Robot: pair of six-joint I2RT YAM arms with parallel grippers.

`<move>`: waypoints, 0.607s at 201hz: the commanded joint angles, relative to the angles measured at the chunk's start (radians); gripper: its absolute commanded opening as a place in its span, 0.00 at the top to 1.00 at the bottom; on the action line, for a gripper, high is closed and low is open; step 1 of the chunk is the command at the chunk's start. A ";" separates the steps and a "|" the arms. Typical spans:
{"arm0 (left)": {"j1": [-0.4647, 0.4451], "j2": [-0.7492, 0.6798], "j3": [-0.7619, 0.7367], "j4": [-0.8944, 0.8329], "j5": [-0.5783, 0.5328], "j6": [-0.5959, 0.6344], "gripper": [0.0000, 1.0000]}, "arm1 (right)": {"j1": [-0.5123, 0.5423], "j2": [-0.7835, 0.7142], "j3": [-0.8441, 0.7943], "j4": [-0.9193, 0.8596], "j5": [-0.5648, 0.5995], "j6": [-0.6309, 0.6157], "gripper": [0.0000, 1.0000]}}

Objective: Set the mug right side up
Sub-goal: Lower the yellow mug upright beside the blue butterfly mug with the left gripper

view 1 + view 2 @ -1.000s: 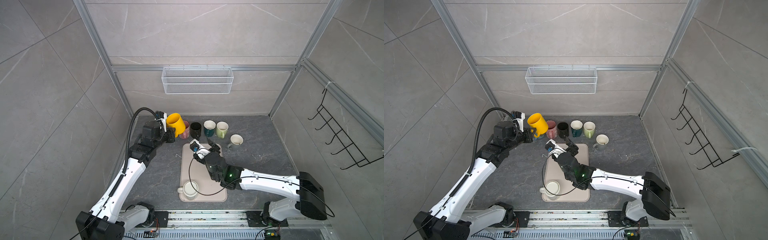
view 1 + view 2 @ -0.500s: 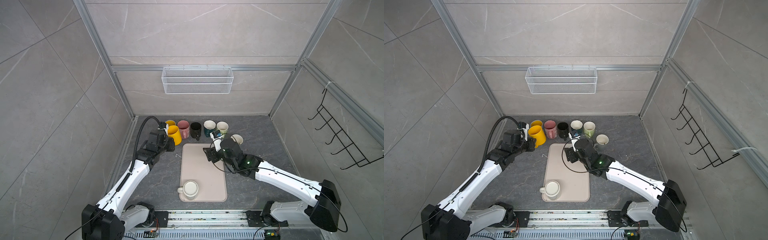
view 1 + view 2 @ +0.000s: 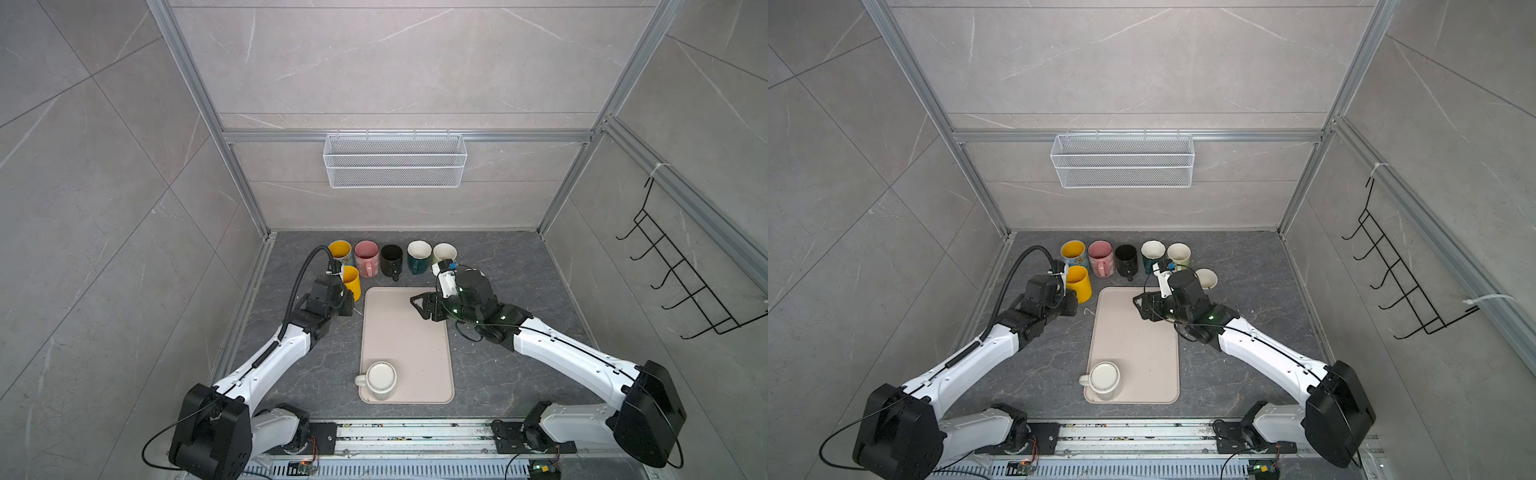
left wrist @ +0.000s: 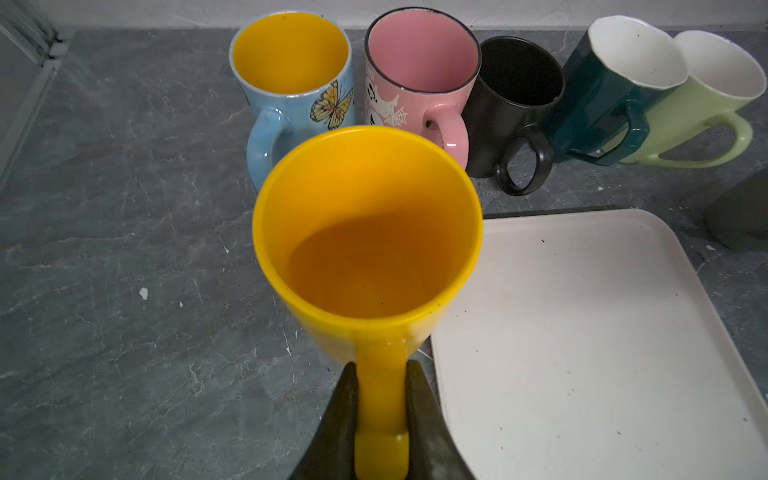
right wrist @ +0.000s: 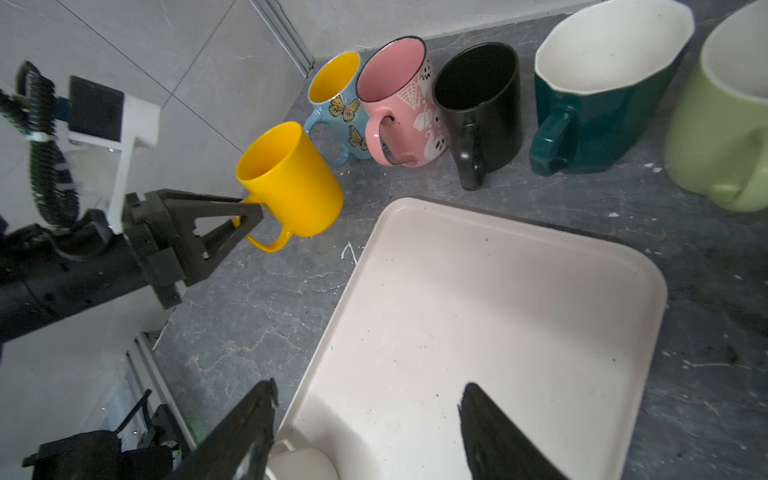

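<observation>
I will lower the yellow mug before my left gripper releases it, because the yellow mug is still above the counter and its rim is higher than the blue mug's rim.
My left gripper (image 4: 381, 365) is shut on the handle of a yellow mug (image 4: 365, 232), which stands mouth up beside the tray's far left corner (image 3: 351, 282) (image 3: 1079, 284). I cannot tell whether its base touches the counter. In the right wrist view the left gripper (image 5: 249, 212) clamps that handle from the side. My right gripper (image 3: 417, 305) (image 5: 368, 395) hangs open over the far end of the beige tray (image 3: 405, 340), holding nothing. A cream mug (image 3: 380, 378) (image 3: 1104, 379) sits at the tray's near left corner, its flat bottom apparently facing up.
A row of upright mugs lines the back wall: blue butterfly (image 3: 340, 251), pink (image 3: 366, 257), black (image 3: 391, 258), dark green (image 3: 418, 255), pale green (image 3: 444, 252). Another cream mug (image 3: 1206, 277) stands just behind my right wrist. A wire basket (image 3: 395, 160) hangs on the wall.
The left arm brought the yellow mug down from a raised, tilted pose to upright beside the tray. The right gripper shifted from the middle of the tray's far edge toward its far right corner.
</observation>
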 commanded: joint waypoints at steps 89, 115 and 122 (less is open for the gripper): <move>-0.019 0.092 -0.110 0.463 -0.163 0.092 1.00 | -0.080 -0.006 -0.082 0.119 -0.141 0.127 0.29; -0.020 0.115 -0.122 0.496 -0.171 0.088 1.00 | -0.084 -0.001 -0.084 0.127 -0.146 0.136 0.29; -0.020 0.121 -0.128 0.508 -0.172 0.086 1.00 | -0.086 -0.001 -0.084 0.127 -0.146 0.137 0.29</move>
